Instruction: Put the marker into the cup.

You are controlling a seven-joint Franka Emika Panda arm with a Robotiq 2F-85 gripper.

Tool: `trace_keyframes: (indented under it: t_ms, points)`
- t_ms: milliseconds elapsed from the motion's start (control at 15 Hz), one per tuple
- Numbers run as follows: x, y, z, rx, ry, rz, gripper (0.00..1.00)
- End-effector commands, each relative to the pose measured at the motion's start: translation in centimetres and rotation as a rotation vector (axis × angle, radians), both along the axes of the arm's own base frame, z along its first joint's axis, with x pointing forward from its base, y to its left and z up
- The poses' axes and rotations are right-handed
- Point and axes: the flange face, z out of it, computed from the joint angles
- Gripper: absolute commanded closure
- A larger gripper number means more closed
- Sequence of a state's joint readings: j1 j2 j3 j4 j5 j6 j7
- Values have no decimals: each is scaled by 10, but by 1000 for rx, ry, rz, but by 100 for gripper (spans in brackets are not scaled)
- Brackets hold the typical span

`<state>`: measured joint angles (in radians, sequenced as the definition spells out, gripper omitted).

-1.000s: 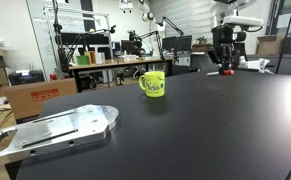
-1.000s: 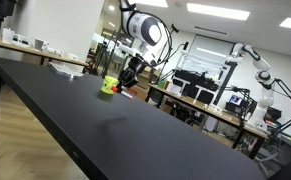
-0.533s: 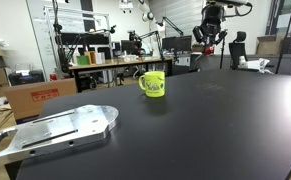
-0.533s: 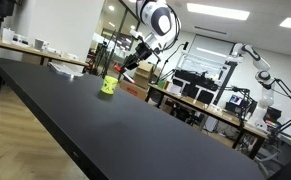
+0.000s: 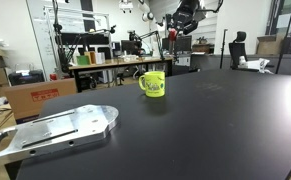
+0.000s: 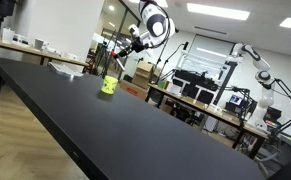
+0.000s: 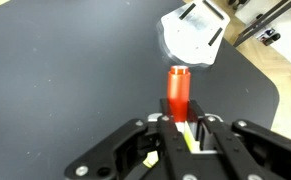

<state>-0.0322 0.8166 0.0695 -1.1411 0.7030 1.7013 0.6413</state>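
Note:
The red marker (image 7: 177,90) would miss the cup if released now.
The yellow-green cup (image 5: 153,84) stands upright on the black table (image 5: 215,125); it also shows in an exterior view (image 6: 109,86). My gripper (image 5: 182,22) hangs high above the table, up and to the right of the cup, and shows in both exterior views (image 6: 126,42). In the wrist view the gripper (image 7: 180,128) is shut on the red marker (image 7: 177,90), which sticks out straight from between the fingers. A sliver of yellow-green shows between the fingers there.
A grey metal plate (image 5: 60,130) lies on the table's near left corner and shows in the wrist view (image 7: 193,35). Cardboard boxes (image 5: 35,97), desks and other lab robots stand beyond the table's edges.
The gripper has risen from the table's far side with the marker and moved left, toward the space above the cup. The cup has not moved.

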Motion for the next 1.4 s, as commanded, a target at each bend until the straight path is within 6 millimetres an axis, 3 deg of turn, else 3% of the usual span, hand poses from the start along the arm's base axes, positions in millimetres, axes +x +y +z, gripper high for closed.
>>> trace_keyframes:
  t_ms: [0,333,733,1000,1067,1200,1333]
  points:
    - [19,23,-6,108,84,-67,95]
    - [23,43,-49,205,168,-109,95]
    - [29,39,-94,240,164,-130,95]
    - [31,38,-107,235,144,-128,95]
    - [32,39,-105,239,138,-118,54]
    - [33,39,-92,241,114,-100,49]
    - [37,37,-63,244,70,-85,34]
